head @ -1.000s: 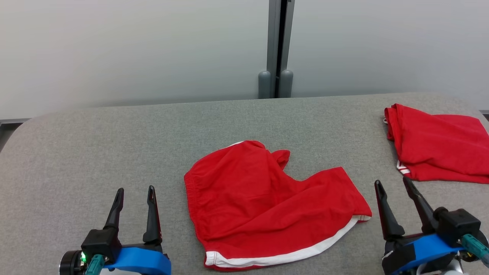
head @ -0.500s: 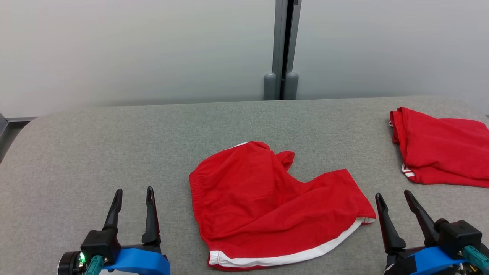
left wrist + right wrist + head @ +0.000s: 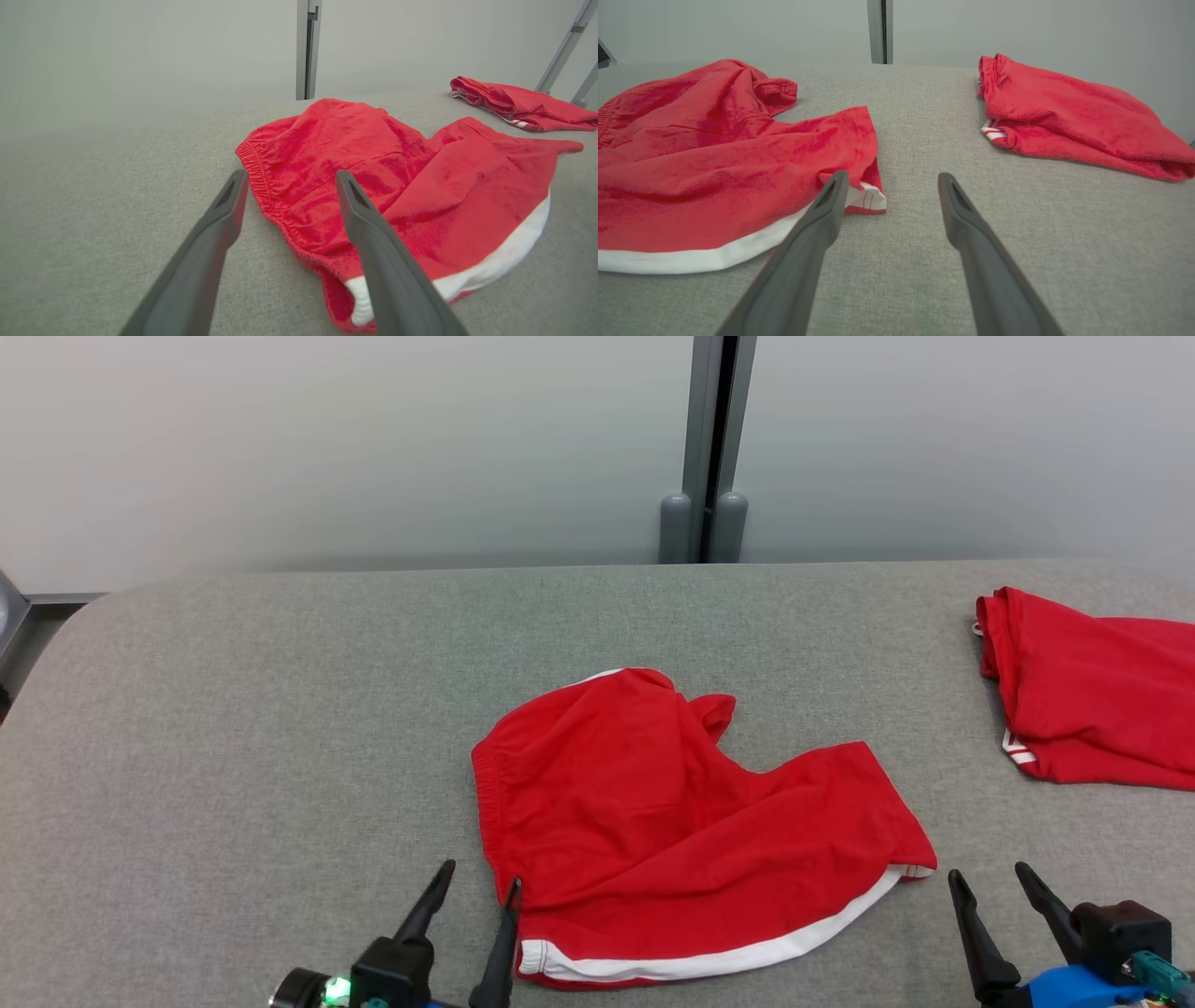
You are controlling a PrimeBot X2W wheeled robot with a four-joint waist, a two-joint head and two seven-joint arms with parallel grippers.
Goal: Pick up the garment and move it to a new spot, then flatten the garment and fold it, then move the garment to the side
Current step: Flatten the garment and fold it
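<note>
My right gripper picks up the red shorts [image 3: 661,806] by the shorts' white hem corner [image 3: 909,870] next, to help shake them out flat for folding.
The garment [image 3: 691,821] is a pair of red shorts with a white side stripe, lying crumpled in the middle of the grey table. My left gripper [image 3: 481,877] is open at the garment's near left edge, with its right finger beside the waistband corner. In the left wrist view, the elastic waistband of the garment [image 3: 397,177] lies between and beyond the spread fingers of the left gripper [image 3: 292,175]. My right gripper [image 3: 988,873] is open just right of the hem corner, over bare table. The right wrist view shows the garment [image 3: 714,154] left of the right gripper [image 3: 893,176].
A second red garment [image 3: 1092,700] lies folded at the table's far right edge, also seen in the left wrist view [image 3: 518,102] and the right wrist view [image 3: 1073,116]. The grey padded table [image 3: 280,709] stretches wide to the left. A grey post [image 3: 714,448] stands against the wall behind.
My left gripper has moved right, up to the garment's near left edge. The head camera has shifted a little, and both grippers sit lower in its view. The garment lies as before.
</note>
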